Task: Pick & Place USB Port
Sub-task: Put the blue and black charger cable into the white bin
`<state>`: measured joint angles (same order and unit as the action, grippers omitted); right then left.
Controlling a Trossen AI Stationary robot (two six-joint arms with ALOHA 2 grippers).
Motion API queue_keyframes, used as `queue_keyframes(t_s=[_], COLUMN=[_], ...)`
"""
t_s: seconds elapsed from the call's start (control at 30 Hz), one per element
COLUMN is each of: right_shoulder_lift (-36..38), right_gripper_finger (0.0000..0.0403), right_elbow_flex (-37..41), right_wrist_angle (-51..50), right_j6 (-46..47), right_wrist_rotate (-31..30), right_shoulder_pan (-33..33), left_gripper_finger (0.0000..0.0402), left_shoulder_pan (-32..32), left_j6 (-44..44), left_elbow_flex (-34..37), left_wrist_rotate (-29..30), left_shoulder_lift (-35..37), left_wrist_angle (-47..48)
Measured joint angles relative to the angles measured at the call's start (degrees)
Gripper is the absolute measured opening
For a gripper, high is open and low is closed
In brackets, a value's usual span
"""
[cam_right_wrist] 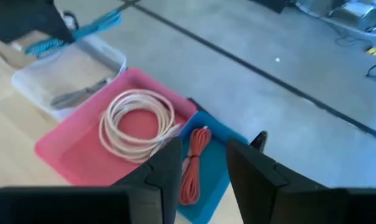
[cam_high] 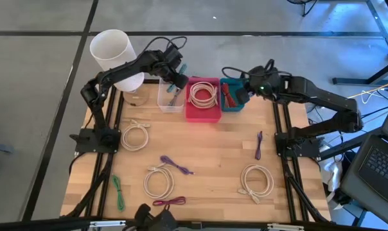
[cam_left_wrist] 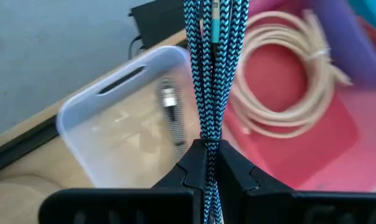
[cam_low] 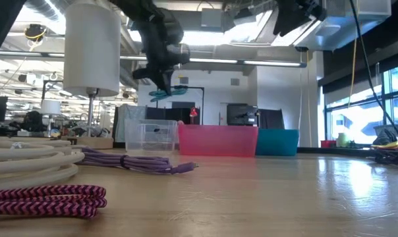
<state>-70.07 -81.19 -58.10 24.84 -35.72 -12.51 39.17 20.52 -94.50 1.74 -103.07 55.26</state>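
Observation:
I should keep holding the braided bundle in my left gripper until it is lower, because it is above the clear bin's rim and would drop if I opened now.
My left gripper [cam_high: 178, 79] is shut on a folded bundle of teal-and-black braided cable [cam_left_wrist: 211, 68], held above the clear bin [cam_high: 170, 95], where a grey cable [cam_left_wrist: 171, 115] lies. Beside it stands the pink bin [cam_high: 203, 101] with a coiled white cable [cam_high: 203, 94], then the teal bin [cam_high: 231, 97] with a red cable [cam_right_wrist: 193, 167]. My right gripper [cam_right_wrist: 203, 165] hovers open over the teal bin with nothing between its fingers. My left gripper pinches several strands of the braided bundle [cam_left_wrist: 209, 140] between its two fingers. The fingers slant downward from the table's left side, and the strands lie across their tips and stick out on both sides. The bundle [cam_low: 167, 93] is lifted clear above the clear bin.
A white cylinder [cam_high: 112, 51] stands at the far left corner. Loose on the wood lie white coils [cam_high: 135, 136] [cam_high: 158, 181] [cam_high: 257, 181], purple cables [cam_high: 175, 165] [cam_high: 259, 144], a green cable [cam_high: 119, 191] and a magenta one [cam_high: 169, 202].

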Motion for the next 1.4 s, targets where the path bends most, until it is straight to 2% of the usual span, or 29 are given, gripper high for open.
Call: queue_keyframes(t_s=[0.33,0.57,0.83,1.4], right_shoulder_lift=[2.7,2.7,2.7,2.7], right_gripper_finger=[0.0129,0.0129,0.0129,0.0129], right_elbow_flex=[0.0,0.0,0.0,0.0], right_wrist_angle=[0.0,0.0,-0.2,-1.0], right_j6=[-1.6,-2.8,-2.8,-2.8], right_wrist_rotate=[-0.7,-0.7,-0.7,1.4], right_shoulder_pan=[0.0,0.0,0.0,0.0], left_gripper_finger=[0.001,0.001,0.001,0.001], left_shoulder_pan=[1.3,1.3,1.8,2.0], left_j6=[2.8,4.6,6.4,6.6], left_elbow_flex=[5.9,9.9,14.5,15.2], left_wrist_rotate=[-1.9,-4.2,-3.7,-5.3], left_shoulder_lift=[-0.2,-0.6,-1.0,-11.8], left_wrist_angle=[-1.8,-7.5,-9.2,-15.1])
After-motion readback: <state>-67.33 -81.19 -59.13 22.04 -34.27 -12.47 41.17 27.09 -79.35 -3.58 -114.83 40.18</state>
